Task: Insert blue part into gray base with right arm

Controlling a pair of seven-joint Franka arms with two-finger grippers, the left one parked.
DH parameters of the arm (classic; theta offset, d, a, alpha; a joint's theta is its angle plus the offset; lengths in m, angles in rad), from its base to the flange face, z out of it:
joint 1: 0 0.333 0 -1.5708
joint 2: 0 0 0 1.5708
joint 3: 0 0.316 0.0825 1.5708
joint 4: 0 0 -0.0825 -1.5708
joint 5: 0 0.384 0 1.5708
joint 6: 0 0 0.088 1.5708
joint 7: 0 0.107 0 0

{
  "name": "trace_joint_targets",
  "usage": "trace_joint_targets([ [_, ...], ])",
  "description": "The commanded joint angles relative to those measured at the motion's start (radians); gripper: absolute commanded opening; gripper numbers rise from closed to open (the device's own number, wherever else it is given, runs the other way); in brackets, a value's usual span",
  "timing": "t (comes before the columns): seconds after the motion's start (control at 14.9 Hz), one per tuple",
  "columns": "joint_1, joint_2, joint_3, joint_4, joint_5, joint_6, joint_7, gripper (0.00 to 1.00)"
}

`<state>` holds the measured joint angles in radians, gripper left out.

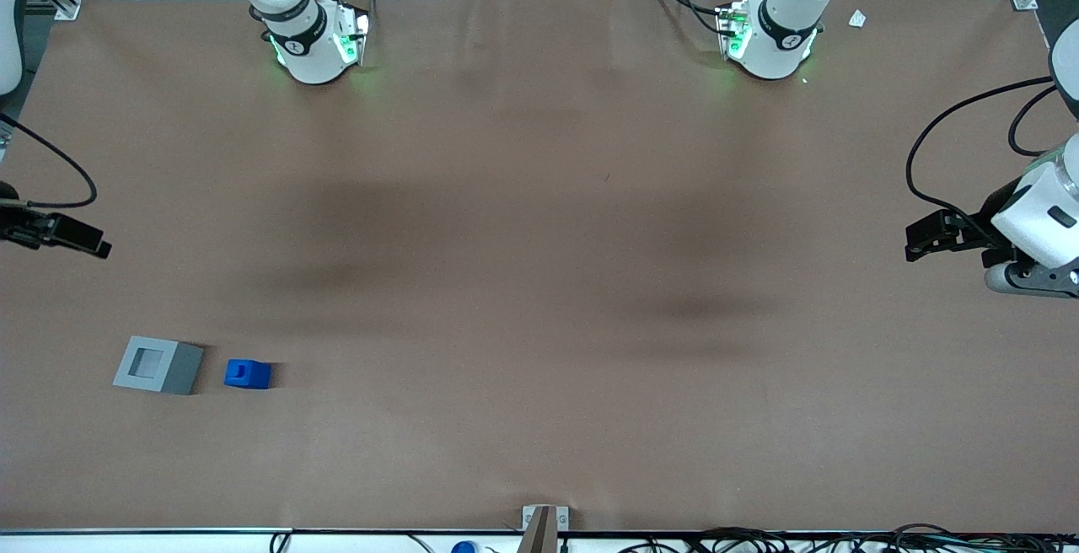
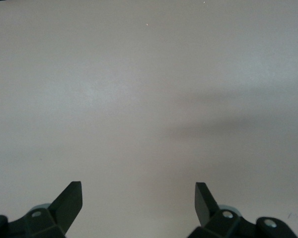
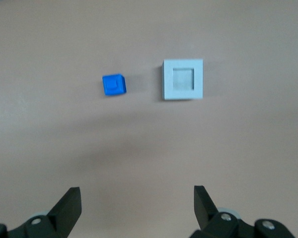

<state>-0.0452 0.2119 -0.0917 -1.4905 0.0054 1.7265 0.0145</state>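
Note:
My right gripper should reach the blue part and pick it up by two opposite sides of its body, because it still lies on the table beside the gray base and has to go into the base's hollow (image 1: 147,362).
The blue part (image 1: 248,373) sits on the brown table beside the gray base (image 1: 158,365), a short gap between them, both toward the working arm's end. The base's square recess faces up and holds nothing. My right gripper (image 1: 99,249) hovers above the table, farther from the front camera than both blocks, and apart from them. In the right wrist view the gripper (image 3: 137,191) is open and empty, with the blue part (image 3: 114,85) and the gray base (image 3: 183,79) well ahead of its fingertips (image 3: 72,196).
Two white arm bases (image 1: 308,43) (image 1: 771,39) stand at the table's back edge. A metal bracket (image 1: 544,521) sits at the front edge, with cables below it. A small white scrap (image 1: 857,19) lies near the back corner at the parked arm's end.

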Motion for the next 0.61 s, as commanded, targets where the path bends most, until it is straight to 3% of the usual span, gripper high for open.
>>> trace_joint_targets([
  [0.0,0.002,0.076,0.004,-0.01,0.011,0.106,0.013,1.0],
  [0.34,0.027,0.237,0.009,-0.103,0.018,0.392,0.093,1.0],
  [0.54,0.045,0.372,0.007,-0.076,0.097,0.485,0.091,1.0],
])
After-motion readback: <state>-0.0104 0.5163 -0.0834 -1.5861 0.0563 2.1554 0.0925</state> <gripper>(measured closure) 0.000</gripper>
